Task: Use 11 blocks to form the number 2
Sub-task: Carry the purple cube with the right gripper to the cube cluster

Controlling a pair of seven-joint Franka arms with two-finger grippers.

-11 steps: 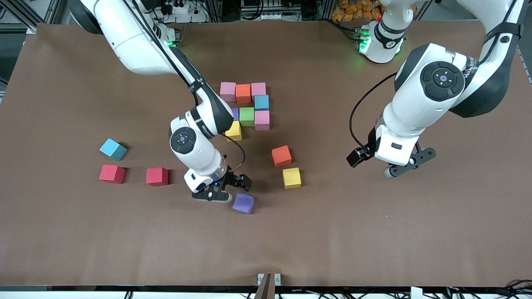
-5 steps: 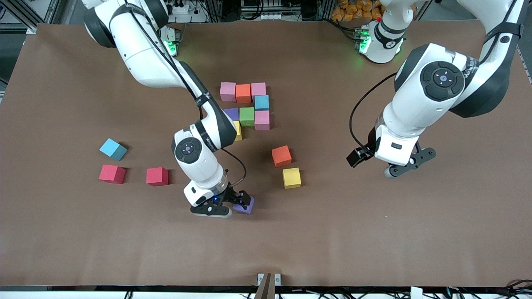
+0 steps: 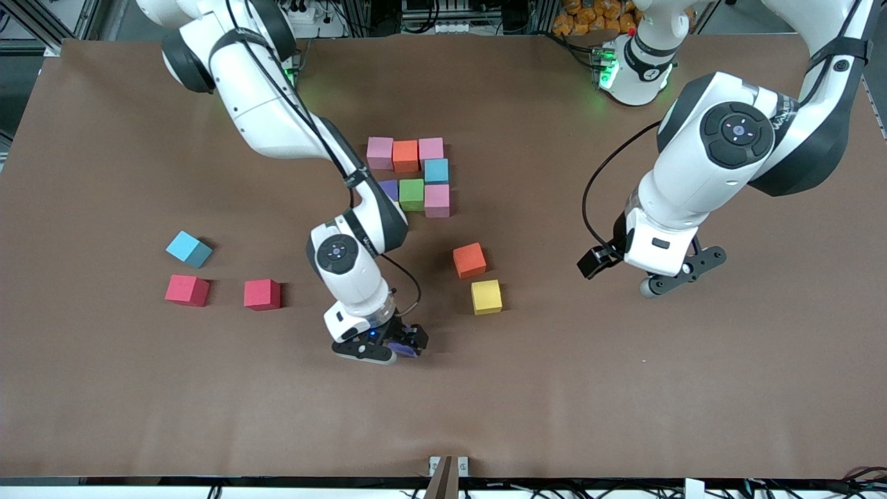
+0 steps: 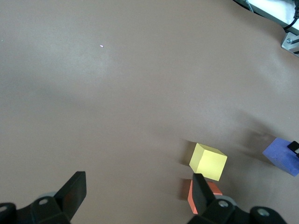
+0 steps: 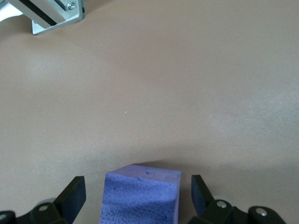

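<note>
My right gripper, low around the purple block [image 5: 140,198], should close.
A partial number 2 of blocks lies mid-table: pink [image 3: 379,152], orange [image 3: 405,156] and pink [image 3: 431,149] in a row, blue [image 3: 436,170] under it, then purple [image 3: 389,189], green [image 3: 411,194] and pink [image 3: 436,201]. My right gripper [image 3: 389,350] is open and low at the table, its jaws on either side of a loose purple block [image 5: 140,198] with gaps on both sides. My left gripper [image 3: 682,276] waits open and empty toward the left arm's end of the table.
Loose orange [image 3: 469,260] and yellow [image 3: 486,296] blocks lie between the figure and the front camera; the left wrist view shows the yellow one [image 4: 208,162]. A blue block [image 3: 188,248] and two red blocks [image 3: 186,290] [image 3: 262,294] lie toward the right arm's end.
My right gripper moved toward the front camera and down around the loose purple block. Its arm now covers the yellow block at the figure's edge. The left arm has not moved.
</note>
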